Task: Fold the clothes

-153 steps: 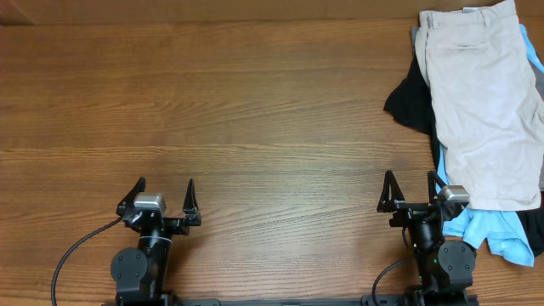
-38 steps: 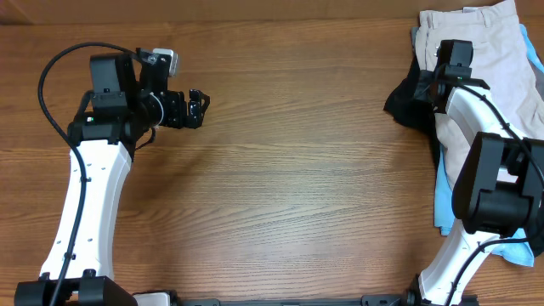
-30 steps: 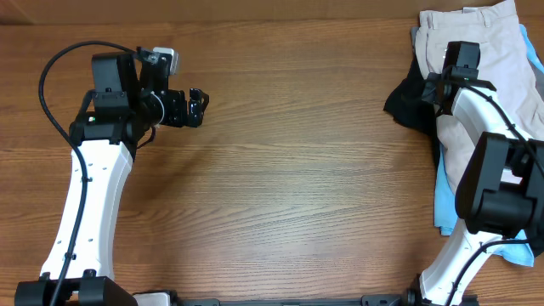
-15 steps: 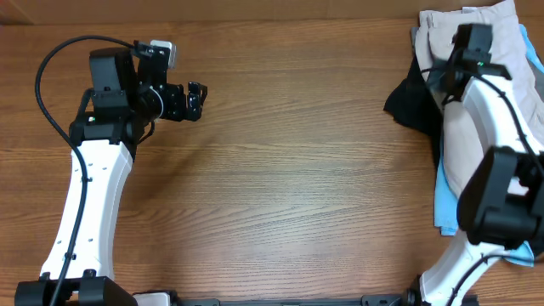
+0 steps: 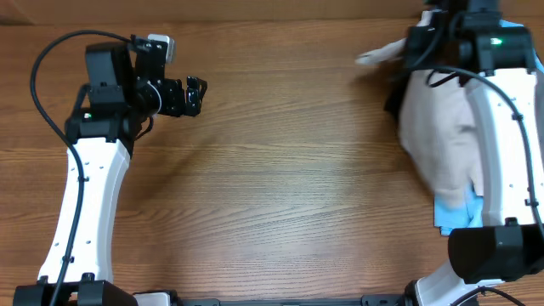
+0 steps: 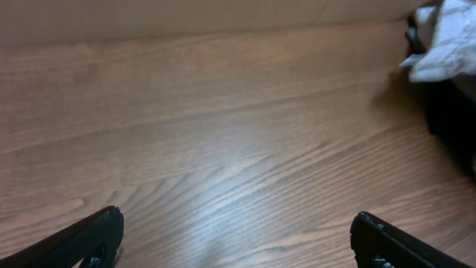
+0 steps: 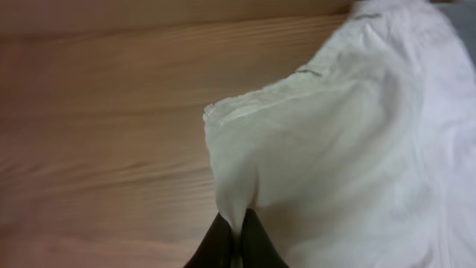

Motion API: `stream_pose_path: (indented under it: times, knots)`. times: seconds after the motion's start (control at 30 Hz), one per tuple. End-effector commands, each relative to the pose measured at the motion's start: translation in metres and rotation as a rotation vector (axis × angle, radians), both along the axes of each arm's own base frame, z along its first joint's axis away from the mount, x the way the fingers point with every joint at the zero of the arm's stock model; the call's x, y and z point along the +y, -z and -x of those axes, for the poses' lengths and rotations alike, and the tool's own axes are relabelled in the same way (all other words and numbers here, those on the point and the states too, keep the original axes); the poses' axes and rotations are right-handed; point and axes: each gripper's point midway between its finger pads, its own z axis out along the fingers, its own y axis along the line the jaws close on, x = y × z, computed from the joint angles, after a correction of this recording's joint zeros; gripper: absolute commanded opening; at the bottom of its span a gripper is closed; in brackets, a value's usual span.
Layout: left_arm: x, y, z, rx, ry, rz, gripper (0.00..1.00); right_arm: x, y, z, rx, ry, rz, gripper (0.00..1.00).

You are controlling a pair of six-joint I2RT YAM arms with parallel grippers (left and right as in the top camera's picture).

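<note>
I need to grab the free corner of the shorts next with my left gripper. That corner faces my left gripper, away from my right gripper's pinch, and grabbing it there will help spread the beige shorts (image 5: pixel 438 127) for folding.
The beige shorts (image 5: pixel 438 127) hang lifted off the pile at the table's right side, one corner (image 5: pixel 374 56) pointing left. My right gripper (image 5: pixel 414 49) is shut on a pinch of their fabric; in the right wrist view the shorts (image 7: pixel 342 134) bunch out from between the closed fingertips of the right gripper (image 7: pixel 236 225). Under them lie a black garment (image 5: pixel 393 104) and a light-blue garment (image 5: pixel 459 212). My left gripper (image 5: pixel 194 93) hovers open over bare wood at the far left, with nothing between its fingers (image 6: pixel 97 237). It faces the lifted shorts (image 6: pixel 446 33).
The wooden table (image 5: pixel 280 178) spreads between the two arms. The pile of other garments stays at the right edge, partly hidden by the right arm (image 5: pixel 510 127). A black cable (image 5: pixel 51 59) loops behind the left arm.
The right gripper has closed on the shorts and raised them off the pile, pulling a corner leftwards. The left arm has moved forward and up and stays open.
</note>
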Motion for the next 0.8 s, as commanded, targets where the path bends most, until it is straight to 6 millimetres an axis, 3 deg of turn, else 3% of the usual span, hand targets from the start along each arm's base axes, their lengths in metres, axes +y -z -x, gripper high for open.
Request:
stream_pose_path:
  times: [0.0, 0.17, 0.27, 0.5, 0.67, 0.77]
  knots:
    - [-0.009, -0.032, 0.005, -0.018, 0.049, 0.010, 1.00, 0.068, -0.032, 0.015, -0.058, -0.174, -0.058, 0.04]
    - [-0.041, -0.039, 0.038, -0.010, 0.331, -0.052, 1.00, 0.126, -0.044, 0.035, -0.073, -0.295, -0.090, 0.04]
    - [-0.058, -0.030, 0.052, -0.005, 0.457, -0.107, 1.00, 0.143, -0.044, 0.043, -0.065, -0.342, -0.113, 0.04]
    - [-0.109, -0.024, 0.080, -0.049, 0.725, -0.157, 1.00, 0.156, -0.044, 0.053, -0.035, -0.394, -0.171, 0.04]
    - [-0.118, -0.006, 0.072, -0.019, 0.740, -0.204, 1.00, 0.163, -0.043, 0.061, -0.013, -0.434, -0.200, 0.04]
    - [-0.121, 0.017, 0.061, 0.030, 0.748, -0.195, 1.00, 0.169, -0.045, 0.065, -0.011, -0.477, -0.223, 0.04]
